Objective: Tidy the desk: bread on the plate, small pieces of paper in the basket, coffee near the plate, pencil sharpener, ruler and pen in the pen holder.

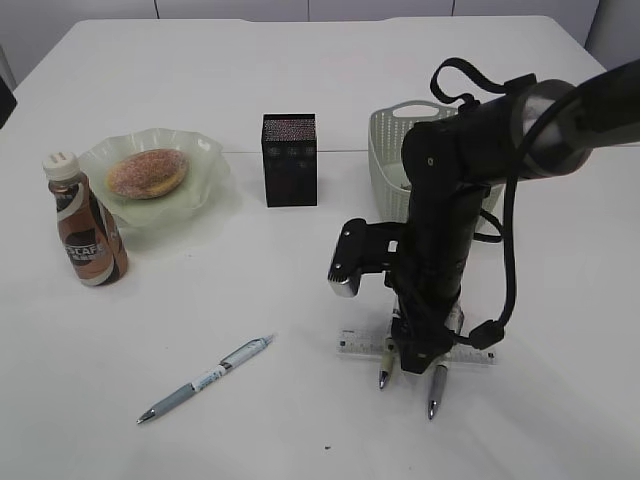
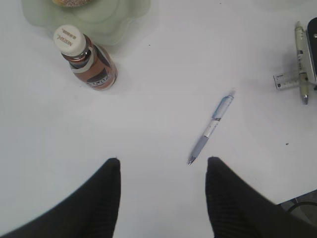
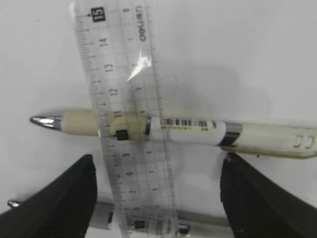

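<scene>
The ruler (image 3: 124, 74) will next be grabbed by its long edges with my right gripper, between where a cream pen (image 3: 193, 131) and a grey pen cross under it.
My right gripper (image 3: 158, 158) stands open, low over the clear ruler (image 3: 124, 74), one finger on each side of it. The ruler (image 1: 355, 346) lies across a cream pen (image 3: 188, 130) and a grey pen (image 3: 203, 218). A blue-grey pen (image 1: 210, 380) lies alone at the front left. My left gripper (image 2: 163, 160) hangs open and empty high above the desk (image 2: 148, 124), well away from that pen (image 2: 212, 126). The bread (image 1: 147, 173) sits on the plate (image 1: 205, 175), with the coffee (image 1: 85, 222) beside it. I see no pencil sharpener and no small pieces of paper.
The black pen holder (image 1: 289, 160) stands upright mid-desk. The basket (image 1: 385, 150) is behind my right arm (image 1: 450, 190), which partly hides it. In the left wrist view the ruler's end (image 2: 282, 82) shows at the right edge.
</scene>
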